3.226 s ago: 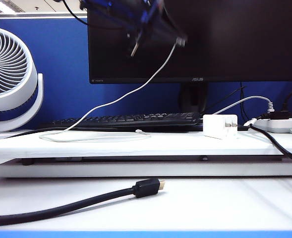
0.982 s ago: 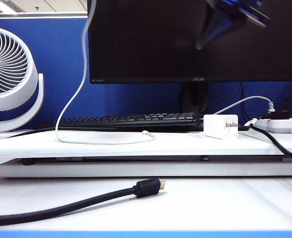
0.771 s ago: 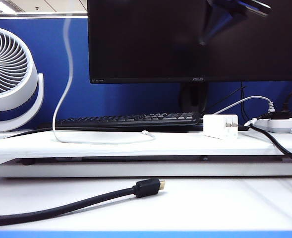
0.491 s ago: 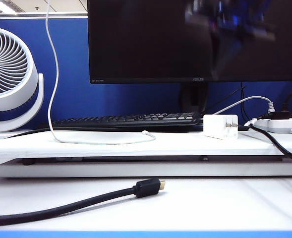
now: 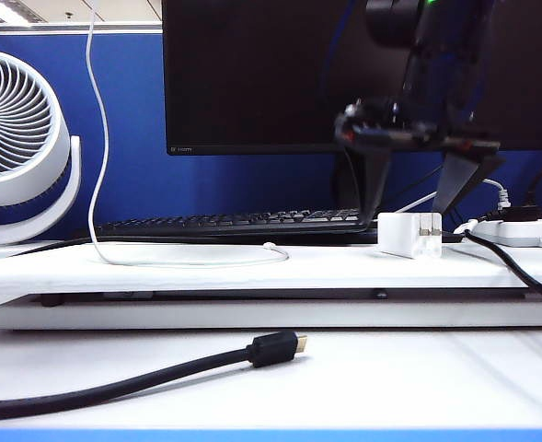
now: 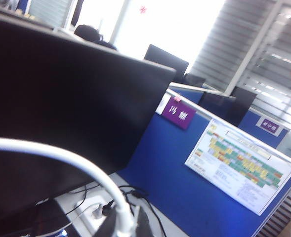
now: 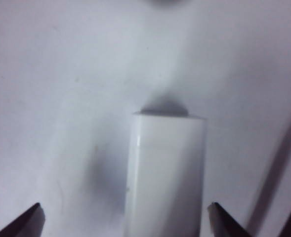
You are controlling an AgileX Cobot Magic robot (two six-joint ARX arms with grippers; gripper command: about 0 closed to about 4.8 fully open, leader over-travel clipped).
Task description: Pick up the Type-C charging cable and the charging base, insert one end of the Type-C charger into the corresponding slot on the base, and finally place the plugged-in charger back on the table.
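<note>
The charging base's slot should stay free for the Type-C charging cable, so my right gripper next needs to grab the base by the sides of its white body (image 5: 398, 234).
The white Type-C charging cable (image 5: 91, 138) hangs from above the exterior view's top edge down to the raised platform of the table (image 5: 344, 269). It curves along the platform, and its free plug (image 5: 269, 246) lies there. My left gripper (image 6: 127, 223) is out of the exterior view; its wrist view shows it shut on the cable (image 6: 86, 165). The charging base (image 5: 409, 234) stands on the platform with its prongs facing right. My right gripper (image 5: 416, 195) hovers open just above it, one finger on each side. The right wrist view shows the base (image 7: 165, 173) between the spread fingertips of the right gripper (image 7: 123, 219).
A black monitor (image 5: 252, 74) and keyboard (image 5: 234, 222) stand behind the platform. A white fan (image 5: 17, 138) is at the left. A power strip (image 5: 524, 230) with plugged cords sits right of the base. A thick black cable with a gold-tipped plug (image 5: 271, 349) lies on the front table.
My right gripper has come down from in front of the monitor to just above the base, and its jaws have opened. The cable's hanging part has swung left.
</note>
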